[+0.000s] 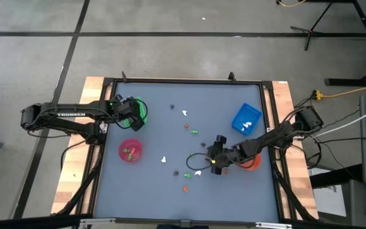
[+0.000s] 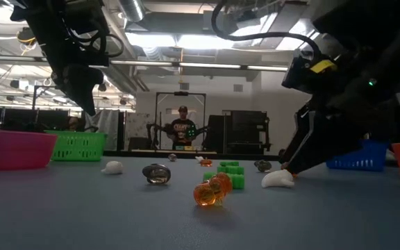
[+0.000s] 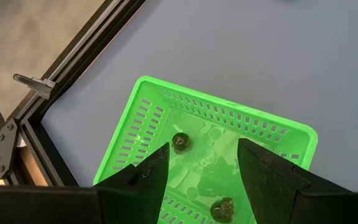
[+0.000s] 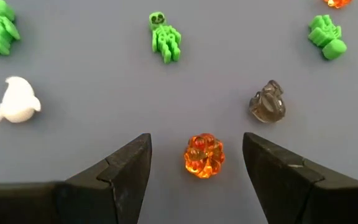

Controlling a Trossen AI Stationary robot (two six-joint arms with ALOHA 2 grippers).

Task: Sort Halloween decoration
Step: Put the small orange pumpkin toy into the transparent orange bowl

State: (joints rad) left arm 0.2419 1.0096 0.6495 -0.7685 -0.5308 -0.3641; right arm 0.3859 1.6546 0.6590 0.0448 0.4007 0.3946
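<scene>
My right gripper's fingers stand on either side of the orange pumpkin (image 4: 204, 155), so my right gripper closes next, which would catch the pumpkin.
The Halloween decoration lies scattered as tiny figures over the middle of the grey table. My right gripper (image 4: 196, 138) hangs open just above it, near the table's near right. An orange pumpkin (image 4: 204, 155) shows in the gap between its fingers, untouched. Beyond the pumpkin lie a dark figure (image 4: 267, 102), a white ghost (image 4: 17, 99) and green skeletons (image 4: 165, 36). In the low view a fingertip stands close by a white ghost (image 2: 278, 180). My left gripper (image 3: 204, 152) hangs open above the green tray (image 3: 148, 99), which holds dark figures (image 3: 180, 142).
A pink bowl (image 1: 130, 150) with a few figures sits at the near left. A blue tray (image 1: 246, 119) stands at the far right. An orange bowl (image 1: 251, 164) lies partly under my right arm. Behind the table stands a person (image 2: 182, 128).
</scene>
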